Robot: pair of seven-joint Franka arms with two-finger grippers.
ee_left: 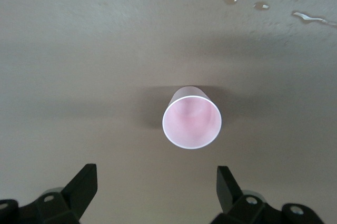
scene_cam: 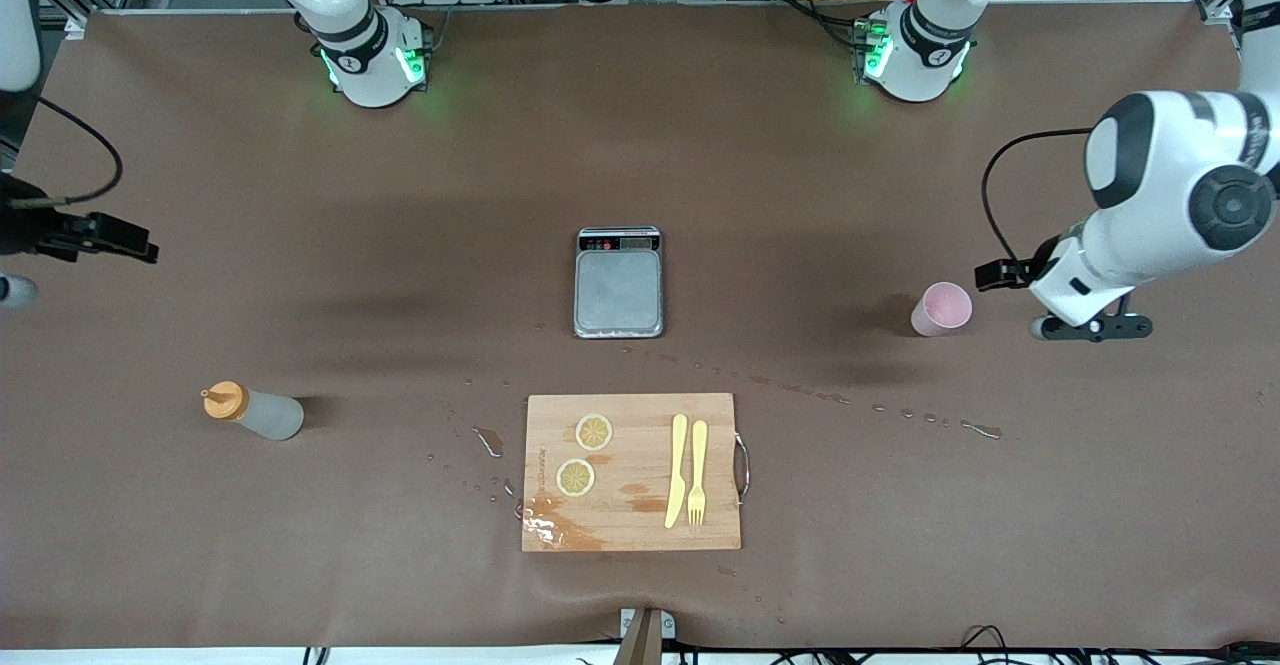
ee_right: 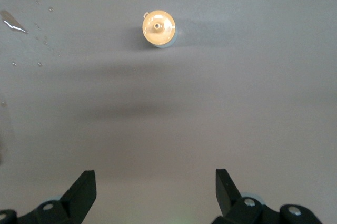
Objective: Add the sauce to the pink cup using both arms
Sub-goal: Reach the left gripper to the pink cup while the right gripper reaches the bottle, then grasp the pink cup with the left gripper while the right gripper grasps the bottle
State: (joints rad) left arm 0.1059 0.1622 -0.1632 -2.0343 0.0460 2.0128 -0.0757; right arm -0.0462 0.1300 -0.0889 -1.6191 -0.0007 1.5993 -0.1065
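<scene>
Next, the left gripper grabs the pink cup by its rim [scene_cam: 947,285]. Then the pink cup's opening [scene_cam: 948,305] stays free to take the sauce.
The pink cup [scene_cam: 941,308] stands upright on the brown table toward the left arm's end. It also shows in the left wrist view [ee_left: 191,117], mouth up and empty. My left gripper [scene_cam: 1090,326] hangs over the table beside the cup; its fingers are open and apart from the cup [ee_left: 157,174]. The sauce bottle [scene_cam: 257,412] with its orange cap stands toward the right arm's end, and the right wrist view shows it from above [ee_right: 158,29]. My right gripper [scene_cam: 120,240] is over the table's edge, open and empty [ee_right: 155,179], well away from the bottle.
A grey scale [scene_cam: 618,282] sits mid-table. A wooden cutting board [scene_cam: 630,535] lies nearer the front camera, with two lemon slices [scene_cam: 585,453], a yellow knife [scene_cam: 677,470] and a fork [scene_cam: 697,472]. Water drops [scene_cam: 925,417] trail across the table between board and cup.
</scene>
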